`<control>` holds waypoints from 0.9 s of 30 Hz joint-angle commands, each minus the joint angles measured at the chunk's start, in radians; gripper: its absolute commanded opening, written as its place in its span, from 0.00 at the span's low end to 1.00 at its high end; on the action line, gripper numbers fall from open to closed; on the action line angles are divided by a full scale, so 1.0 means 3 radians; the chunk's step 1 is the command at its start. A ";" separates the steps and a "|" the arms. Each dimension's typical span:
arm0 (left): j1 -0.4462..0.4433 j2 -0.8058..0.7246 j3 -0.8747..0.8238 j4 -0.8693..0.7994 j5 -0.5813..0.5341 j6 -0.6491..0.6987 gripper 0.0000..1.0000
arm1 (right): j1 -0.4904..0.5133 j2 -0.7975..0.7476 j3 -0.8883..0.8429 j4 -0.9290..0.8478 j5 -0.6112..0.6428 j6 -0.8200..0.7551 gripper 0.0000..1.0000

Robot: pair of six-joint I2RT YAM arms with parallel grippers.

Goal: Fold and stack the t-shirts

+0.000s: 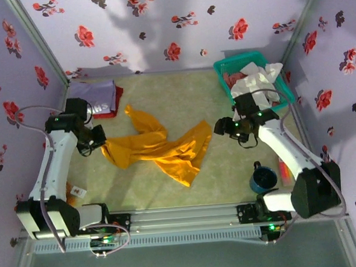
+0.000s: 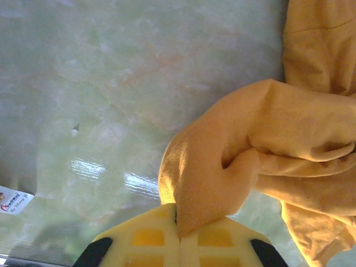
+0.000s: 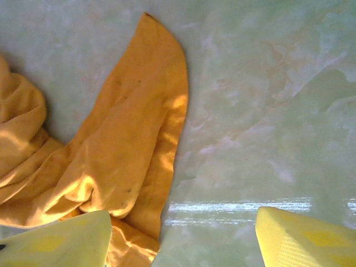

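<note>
I need to spread the orange-yellow t-shirt (image 1: 160, 146) for folding, so my right gripper should next grab it by its far pointed corner (image 1: 205, 125), opposite my left gripper.
A bright orange-yellow t-shirt (image 1: 160, 146) lies crumpled and stretched across the middle of the table. My left gripper (image 1: 100, 141) is shut on its left edge; in the left wrist view a fold of the orange cloth (image 2: 222, 178) is pinched between the closed fingers (image 2: 144, 239). My right gripper (image 1: 219, 128) hovers open over the shirt's right end. In the right wrist view the orange shirt (image 3: 128, 144) reaches in beside the left finger (image 3: 55, 239), and bare table shows between the jaws. A folded lavender t-shirt (image 1: 100, 96) lies on a red one (image 1: 109, 113) at the back left.
A teal basket (image 1: 228, 67) at the back right holds white and reddish t-shirts (image 1: 256, 80). A blue mug (image 1: 262, 178) stands near the right arm's base. A small white card (image 2: 14, 200) lies by the left arm. Flowered walls close in three sides.
</note>
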 commanded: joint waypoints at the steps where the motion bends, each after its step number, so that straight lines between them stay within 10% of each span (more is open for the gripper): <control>1: 0.0159 0.0059 -0.0083 0.0058 0.0179 0.0172 0.00 | 0.0057 0.0305 0.0288 0.0136 0.0095 -0.0032 0.65; 15: 0.0184 0.0039 -0.0318 0.0334 0.0543 0.0090 0.00 | 0.0192 0.2260 0.1952 -0.0273 0.0403 -0.0501 0.48; 27: 0.0182 0.0091 -0.0254 0.0364 0.0573 0.0095 0.00 | 0.0402 0.2673 0.2137 -0.0158 0.0655 -0.0503 0.40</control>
